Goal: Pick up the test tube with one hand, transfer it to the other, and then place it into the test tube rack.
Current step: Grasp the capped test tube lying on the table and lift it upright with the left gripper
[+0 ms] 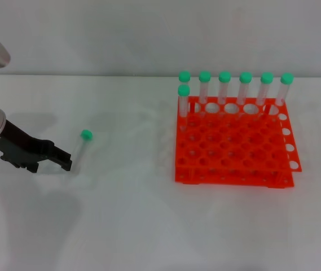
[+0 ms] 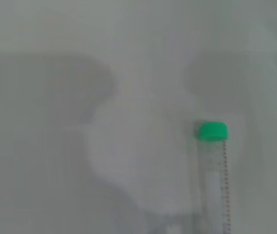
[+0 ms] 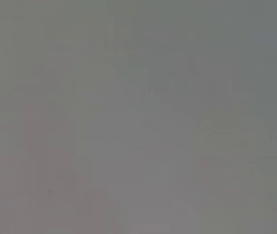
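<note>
My left gripper's fingers stop short of the clear tube's body below its green cap, so it is too early to close. My left gripper should move down about 3 cm first, then close on the tube.
A clear test tube with a green cap lies on the white table, left of centre. My left gripper, black, on the arm with the green light, is low over the table at the tube's bottom end, open and holding nothing. The left wrist view shows the tube and its cap close up, lying free. The orange-red test tube rack stands to the right. My right gripper is out of view, and the right wrist view shows only a grey blur.
Several identical green-capped tubes stand upright along the rack's back row, with one more in the second row at its left corner. The white table extends in front and between the tube and the rack.
</note>
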### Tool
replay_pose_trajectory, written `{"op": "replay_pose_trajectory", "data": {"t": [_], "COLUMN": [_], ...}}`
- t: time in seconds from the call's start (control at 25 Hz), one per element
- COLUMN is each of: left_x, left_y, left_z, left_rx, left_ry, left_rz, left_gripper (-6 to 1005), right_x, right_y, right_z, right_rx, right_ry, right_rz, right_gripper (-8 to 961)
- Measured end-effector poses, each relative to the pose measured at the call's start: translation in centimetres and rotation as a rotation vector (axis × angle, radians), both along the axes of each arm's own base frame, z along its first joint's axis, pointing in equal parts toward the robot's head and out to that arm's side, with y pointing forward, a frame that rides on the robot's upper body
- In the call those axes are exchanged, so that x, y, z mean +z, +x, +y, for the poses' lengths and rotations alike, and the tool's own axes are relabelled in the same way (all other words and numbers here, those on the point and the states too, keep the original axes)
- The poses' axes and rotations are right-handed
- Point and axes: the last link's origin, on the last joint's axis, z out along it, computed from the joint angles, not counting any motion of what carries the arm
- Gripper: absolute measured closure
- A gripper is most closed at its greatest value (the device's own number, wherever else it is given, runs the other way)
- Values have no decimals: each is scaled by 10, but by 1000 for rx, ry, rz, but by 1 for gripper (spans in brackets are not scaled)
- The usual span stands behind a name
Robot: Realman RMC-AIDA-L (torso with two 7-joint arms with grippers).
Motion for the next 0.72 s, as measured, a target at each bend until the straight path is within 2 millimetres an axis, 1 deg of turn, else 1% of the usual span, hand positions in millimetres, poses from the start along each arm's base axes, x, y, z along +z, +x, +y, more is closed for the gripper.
{"op": "replay_pose_trajectory", "data": {"t": [0.16, 0.24, 0.4, 0.6, 0.72], "left_x": [-4, -9, -18, -22, -22], "left_y": [-1, -1, 3, 8, 10], "left_z": [2, 3, 5, 9, 10], "left_rx": [-5, -10, -21, -34, -30], "left_ry": [18, 17, 10, 13, 16], "left_rz": [14, 14, 8, 3, 4], "left_gripper": [124, 124, 124, 124, 165], "right_x": [-1, -1, -2, -2, -2], "right_y": [2, 3, 4, 5, 5], "right_z": [-1, -1, 1, 3, 3], "right_rx": [-10, -16, -30, -38, -41], "right_ry": [-3, -7, -16, -21, -23], "right_rz": [2, 3, 4, 3, 3], "right_gripper": [97, 98, 100, 101, 102]}}
